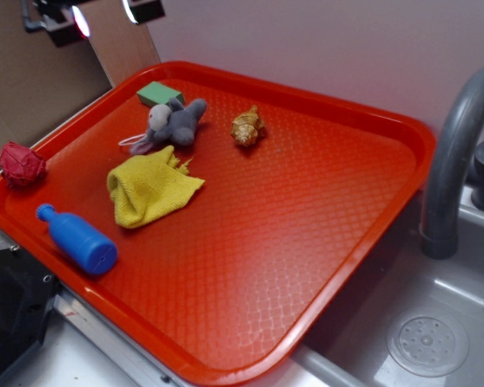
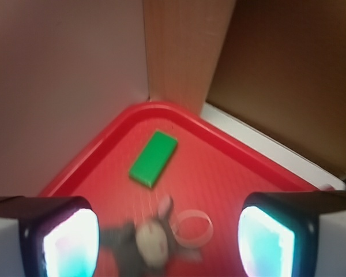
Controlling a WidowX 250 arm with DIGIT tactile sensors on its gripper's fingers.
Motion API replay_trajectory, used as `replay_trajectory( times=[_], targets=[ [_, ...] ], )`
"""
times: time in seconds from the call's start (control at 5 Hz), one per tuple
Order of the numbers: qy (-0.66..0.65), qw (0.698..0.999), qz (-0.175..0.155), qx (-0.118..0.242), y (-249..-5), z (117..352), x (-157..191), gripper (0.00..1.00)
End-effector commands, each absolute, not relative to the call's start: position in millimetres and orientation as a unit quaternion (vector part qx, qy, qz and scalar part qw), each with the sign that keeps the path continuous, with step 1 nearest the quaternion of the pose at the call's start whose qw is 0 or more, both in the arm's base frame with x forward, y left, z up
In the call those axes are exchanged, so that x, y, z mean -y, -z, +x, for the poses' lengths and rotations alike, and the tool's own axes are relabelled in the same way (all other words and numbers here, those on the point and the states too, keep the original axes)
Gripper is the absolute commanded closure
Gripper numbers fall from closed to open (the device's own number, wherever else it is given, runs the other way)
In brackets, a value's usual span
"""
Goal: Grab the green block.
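Next, my gripper grabs the block's two long sides, across the narrow width, because the green block's long span [image 1: 160, 93] is too wide for my open fingers.
The green block [image 1: 160, 93] lies flat in the far left corner of the red tray [image 1: 363, 242], right beside the grey plush mouse [image 1: 176, 122]. My gripper [image 1: 105, 14] hangs high above that corner, at the top edge of the exterior view, with only its fingertips showing. In the wrist view the green block [image 2: 154, 157] sits ahead of my gripper [image 2: 167, 239]. The blurred mouse [image 2: 153, 242] lies below, between the two lit fingers [image 2: 63, 242]. The jaws stand wide apart and hold nothing.
On the tray lie a yellow cloth [image 1: 152, 189], a blue toy bottle [image 1: 79, 239], a red crumpled ball [image 1: 21, 165] on the left rim and a golden-brown toy [image 1: 248, 127]. A grey faucet [image 1: 456, 161] and sink [image 1: 427, 343] stand to the right. A cardboard wall [image 2: 277, 75] rises behind the corner.
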State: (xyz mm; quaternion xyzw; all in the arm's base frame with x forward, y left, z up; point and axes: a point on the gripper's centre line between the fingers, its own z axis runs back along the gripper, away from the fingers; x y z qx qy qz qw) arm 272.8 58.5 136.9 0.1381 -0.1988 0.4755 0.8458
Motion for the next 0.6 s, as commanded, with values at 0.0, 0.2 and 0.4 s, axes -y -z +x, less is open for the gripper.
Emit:
replay_trajectory(
  times=[0.0,0.2,0.4],
  targets=[
    [-0.5,0.835,0.128,0.188,-98,304,-113,0.0],
    [-0.497,0.842,0.116,0.172,-77,314,-120,0.0],
    [-0.488,0.853,0.102,0.152,-57,317,-124,0.0]
  ],
)
